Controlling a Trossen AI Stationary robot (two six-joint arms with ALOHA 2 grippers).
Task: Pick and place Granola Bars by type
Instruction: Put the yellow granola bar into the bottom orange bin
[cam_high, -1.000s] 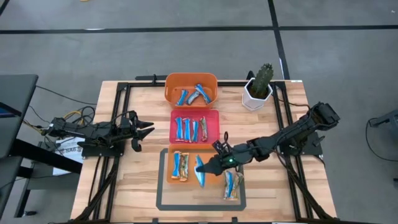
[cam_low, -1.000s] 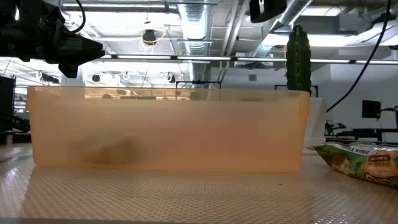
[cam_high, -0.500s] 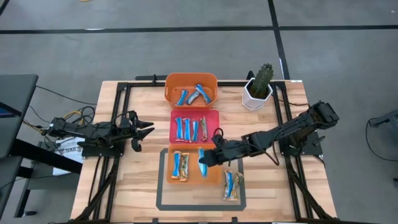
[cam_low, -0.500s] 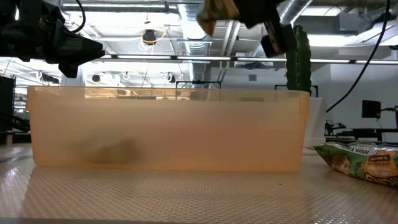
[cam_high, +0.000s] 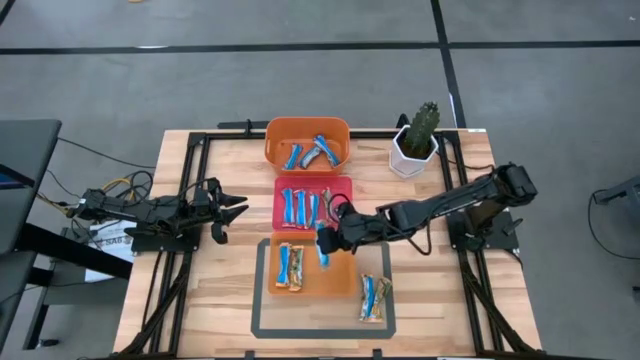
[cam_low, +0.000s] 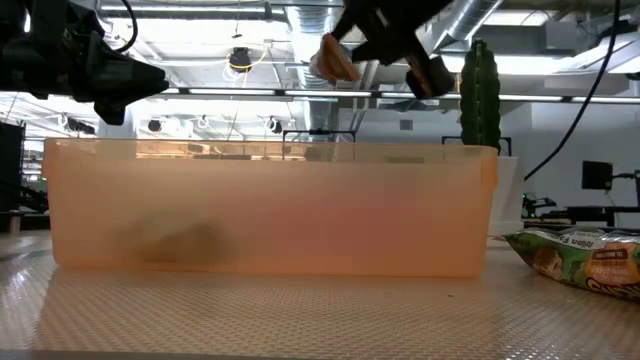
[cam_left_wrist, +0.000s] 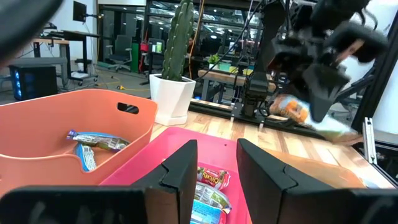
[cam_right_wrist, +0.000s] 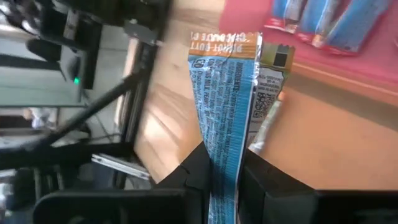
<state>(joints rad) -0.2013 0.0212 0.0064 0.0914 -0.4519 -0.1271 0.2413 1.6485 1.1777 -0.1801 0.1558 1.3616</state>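
The blue-and-white bar (cam_high: 322, 246) is hanging high above the near orange tray (cam_high: 335, 280), so my right gripper should keep its hold on the bar and lower it about 9 cm first, then let go.
My right gripper (cam_high: 327, 238) is shut on a blue-and-white granola bar (cam_high: 322, 246), over the seam between the pink-red tray (cam_high: 343, 184) and the near orange tray (cam_high: 338, 283). In the low view the gripper (cam_low: 372, 38) and bar (cam_low: 334, 60) hang above the near tray's wall (cam_low: 270, 210). Blue bars lie in the far orange tray (cam_high: 282, 132) and the pink-red tray. Two multicoloured bars (cam_high: 290, 265) lie in the near tray. My left gripper (cam_high: 236, 208) waits open over the table's left side. My right gripper pinches the blue-and-white bar between its two fingers (cam_right_wrist: 196, 165), on the narrowed wrapper part nearest them (cam_right_wrist: 221, 155). The bar runs on past the fingertips to its orange-printed end (cam_right_wrist: 225, 43). It is lifted clear of the trays.
Two more bars (cam_high: 375, 297) lie on the table to the right of the near tray, one showing in the low view (cam_low: 580, 256). A cactus in a white pot (cam_high: 414, 142) stands near the far right corner. Bare wood shows between the left arm and the trays.
My right gripper has lowered the blue-and-white bar a little above the near orange tray and moved toward the far edge and slightly left, toward the pink-red tray. The bar is still lifted clear. The left arm has kept still.
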